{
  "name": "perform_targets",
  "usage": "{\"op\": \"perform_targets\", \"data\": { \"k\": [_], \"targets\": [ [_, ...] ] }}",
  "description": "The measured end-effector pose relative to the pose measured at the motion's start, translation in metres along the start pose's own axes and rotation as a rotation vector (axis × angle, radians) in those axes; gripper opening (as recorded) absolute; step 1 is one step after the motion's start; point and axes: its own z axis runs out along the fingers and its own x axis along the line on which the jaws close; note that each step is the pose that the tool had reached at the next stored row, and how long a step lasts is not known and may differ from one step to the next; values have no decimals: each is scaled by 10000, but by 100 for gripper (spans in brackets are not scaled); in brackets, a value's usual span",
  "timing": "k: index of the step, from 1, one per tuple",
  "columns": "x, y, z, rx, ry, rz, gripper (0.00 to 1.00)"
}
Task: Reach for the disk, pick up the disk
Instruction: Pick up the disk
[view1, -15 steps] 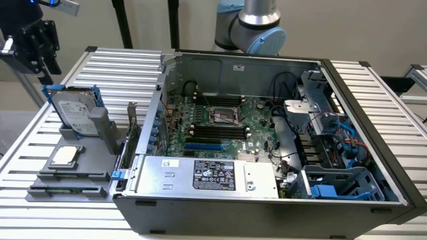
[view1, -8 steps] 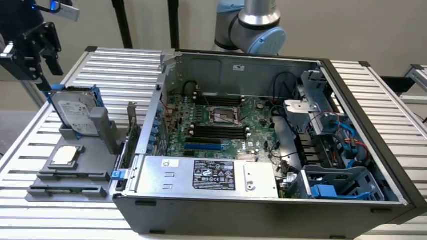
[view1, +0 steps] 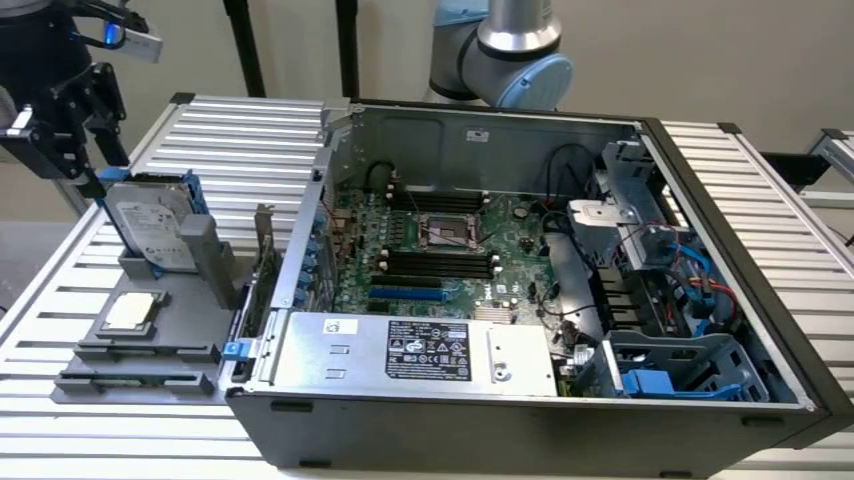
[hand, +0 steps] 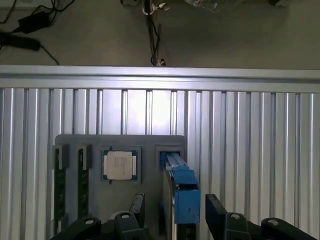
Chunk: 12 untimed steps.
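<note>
It isn't time to close on the disk yet: my gripper should go lower first, as my fingertips are by the disk's top edge, short of the sides of the blue carrier.
The disk (view1: 147, 225), a silver-grey drive with a white label in a blue carrier, stands on edge in a grey holder (view1: 134, 380) at the exterior view's left. My gripper (view1: 83, 150) hangs just above and behind the disk's top edge. In the wrist view the blue carrier edge of the disk (hand: 182, 192) runs between my two black fingers (hand: 217, 215). The gripper (hand: 176, 212) is open, one finger on each side of the disk, with a gap to both.
A square silver chip (hand: 119, 165) and two memory sticks (hand: 60, 185) lie in the same holder beside the disk. The open computer case (view1: 534, 260), with its silver power supply (view1: 427, 350), stands close on the exterior view's right. All rest on a slatted aluminium table (hand: 250, 130).
</note>
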Motion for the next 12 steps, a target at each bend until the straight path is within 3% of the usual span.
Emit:
{"op": "perform_targets", "data": {
  "k": [12],
  "targets": [
    [-15, -17, 218, 8, 0, 0, 60]
  ]
}}
